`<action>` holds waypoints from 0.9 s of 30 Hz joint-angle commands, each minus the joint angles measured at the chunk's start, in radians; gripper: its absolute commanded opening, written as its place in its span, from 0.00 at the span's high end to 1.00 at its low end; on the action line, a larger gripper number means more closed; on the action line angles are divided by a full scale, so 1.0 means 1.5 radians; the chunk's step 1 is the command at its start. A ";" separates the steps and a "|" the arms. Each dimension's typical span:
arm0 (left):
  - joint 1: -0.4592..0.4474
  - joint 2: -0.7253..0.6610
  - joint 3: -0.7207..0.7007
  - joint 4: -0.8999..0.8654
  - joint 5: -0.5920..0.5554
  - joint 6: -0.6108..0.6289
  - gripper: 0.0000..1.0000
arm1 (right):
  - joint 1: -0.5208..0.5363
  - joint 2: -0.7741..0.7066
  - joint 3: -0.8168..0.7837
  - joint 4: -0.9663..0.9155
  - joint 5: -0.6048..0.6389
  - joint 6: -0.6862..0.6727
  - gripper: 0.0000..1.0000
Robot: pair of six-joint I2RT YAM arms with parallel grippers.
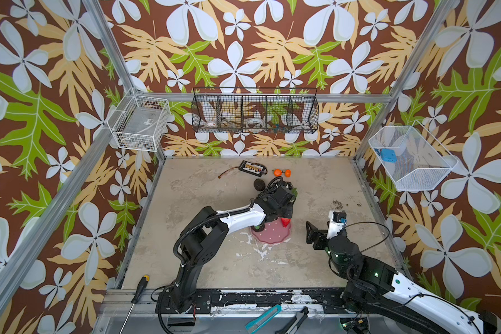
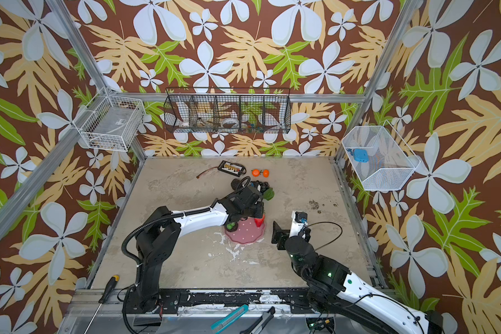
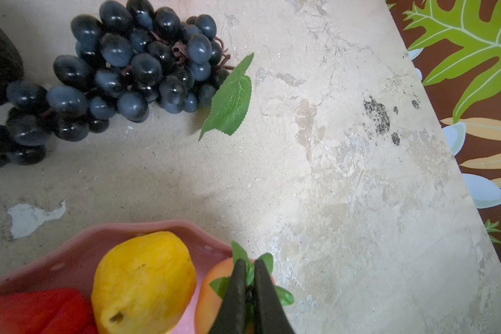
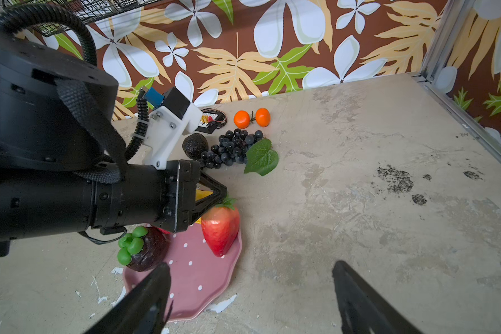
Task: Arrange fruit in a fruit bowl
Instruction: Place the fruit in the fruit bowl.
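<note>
The strawberry hangs low with its tip at the fruit bowl's rim and would land in the fruit bowl (image 1: 269, 235), so my left gripper releases it next.
The pink polka-dot fruit bowl (image 1: 269, 235) (image 4: 197, 277) lies mid-table. In it are a yellow lemon (image 3: 145, 283), a dark purple fruit with green knobs (image 4: 148, 251) and a red piece (image 3: 35, 312). My left gripper (image 3: 248, 261) (image 1: 285, 215) is shut on the green leaf top of a red strawberry (image 4: 220, 231), whose tip is inside the bowl, near the rim. Grapes with a leaf (image 4: 232, 147) (image 3: 128, 72), a dark avocado (image 4: 195, 145) and two oranges (image 4: 241, 119) (image 1: 277, 172) lie on the table behind. My right gripper (image 4: 249, 264) (image 1: 311, 231) hangs open and holds nothing, to the right of the bowl.
A black gadget with a cable (image 1: 252, 168) lies near the back wall. Wire baskets (image 1: 255, 114) (image 1: 411, 157) hang on the walls. A screwdriver (image 1: 141, 287) and a teal knife (image 1: 262, 316) lie along the front rail.
</note>
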 commanded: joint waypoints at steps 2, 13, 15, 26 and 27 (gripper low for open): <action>0.001 0.005 0.007 -0.009 -0.005 0.007 0.86 | 0.000 0.004 0.007 0.015 -0.018 -0.008 0.13; 0.001 -0.002 0.013 -0.009 -0.004 0.008 0.80 | 0.000 0.003 0.012 0.011 -0.025 -0.011 0.13; 0.002 -0.007 0.013 -0.011 -0.004 0.010 0.78 | 0.000 0.002 0.011 0.011 -0.023 -0.010 0.13; 0.002 -0.135 -0.047 0.006 0.021 0.016 0.62 | -0.033 0.029 0.049 0.021 -0.040 -0.062 0.00; 0.006 -0.166 -0.073 0.016 0.017 0.016 0.61 | -0.055 0.044 0.065 0.019 -0.066 -0.077 0.00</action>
